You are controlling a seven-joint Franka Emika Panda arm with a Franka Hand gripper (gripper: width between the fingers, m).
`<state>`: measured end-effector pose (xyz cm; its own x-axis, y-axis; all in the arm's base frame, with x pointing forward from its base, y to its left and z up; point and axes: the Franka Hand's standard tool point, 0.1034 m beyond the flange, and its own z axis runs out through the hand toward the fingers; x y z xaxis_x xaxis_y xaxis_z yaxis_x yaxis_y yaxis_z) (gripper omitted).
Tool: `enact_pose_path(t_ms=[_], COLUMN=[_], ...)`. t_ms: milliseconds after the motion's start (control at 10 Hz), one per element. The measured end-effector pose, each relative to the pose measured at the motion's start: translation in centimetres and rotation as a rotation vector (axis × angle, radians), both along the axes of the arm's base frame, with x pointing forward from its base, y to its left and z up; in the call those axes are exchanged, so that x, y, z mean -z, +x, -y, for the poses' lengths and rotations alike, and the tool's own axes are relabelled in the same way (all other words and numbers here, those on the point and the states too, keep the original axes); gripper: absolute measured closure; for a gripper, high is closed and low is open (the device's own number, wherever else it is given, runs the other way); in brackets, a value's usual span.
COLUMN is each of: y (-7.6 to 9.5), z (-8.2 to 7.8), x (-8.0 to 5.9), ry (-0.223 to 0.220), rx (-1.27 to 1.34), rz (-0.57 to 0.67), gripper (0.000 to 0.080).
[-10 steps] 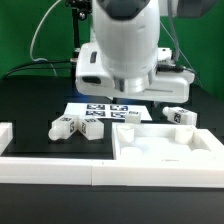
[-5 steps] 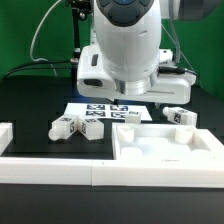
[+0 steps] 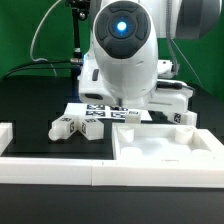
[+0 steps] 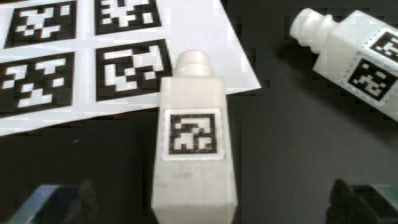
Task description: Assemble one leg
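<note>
My fingers are above the leg's near end point(image 4: 194, 198), and the black table shows between them. My gripper needs to move about 3 cm toward the leg's narrow far end and about 2 cm down first, then close on the leg.
In the wrist view a white leg point(image 4: 192, 140) lies on the black table, its tag facing up and its peg end resting on the marker board point(image 4: 89, 60). My gripper point(image 4: 210, 205) is open, with one dark finger point(image 4: 54, 205) on each side of the leg's near end and clear gaps between. A second leg point(image 4: 356, 50) lies apart from it. In the exterior view the arm's white body point(image 3: 120, 55) hides the gripper. Two legs point(image 3: 67, 127) point(image 3: 92, 129) lie at the exterior view's left, and another point(image 3: 183, 118) at its right.
A large white tray-like panel point(image 3: 165, 150) with a raised rim sits at the exterior view's front right. A white rail point(image 3: 50, 170) runs along the front and a white block point(image 3: 5, 132) stands at the left edge. The marker board point(image 3: 95, 110) lies under the arm.
The arm's body has come lower and tilted toward the camera, so its blue-lit joint now shows. It now covers more of the marker board. The legs have not moved.
</note>
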<state>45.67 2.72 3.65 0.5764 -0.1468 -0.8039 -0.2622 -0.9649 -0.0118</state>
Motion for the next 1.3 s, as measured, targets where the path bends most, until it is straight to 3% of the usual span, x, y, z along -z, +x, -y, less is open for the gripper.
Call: enact_pose_path(t_ms=[100,300,600,800,900,1000,1200,1300], y=[-0.2,-2.0,-2.5,-2.5,-2.5,-2.5,-2.2,-1.6], z=[0.0,0.4,0.1,0.1,0.1,0.1,-0.2,-0.6], x=[0.2,2.2,2.4,2.5,2.4,2.4,2.0,0.7], ry=[0.000,-0.017,-0.012,-0.012,-0.012,-0.012,-0.012,-0.007], rx=[0.007,0.035,0.028,0.029,0.029,0.029,0.018,0.012], rz=[-0.007,-0.075,-0.078,-0.077,-0.077,-0.077,-0.067,-0.050], gripper=[0.0151,0.0151,0.0151,0.0417,0.0417,0.0514,0.0514,0.0514])
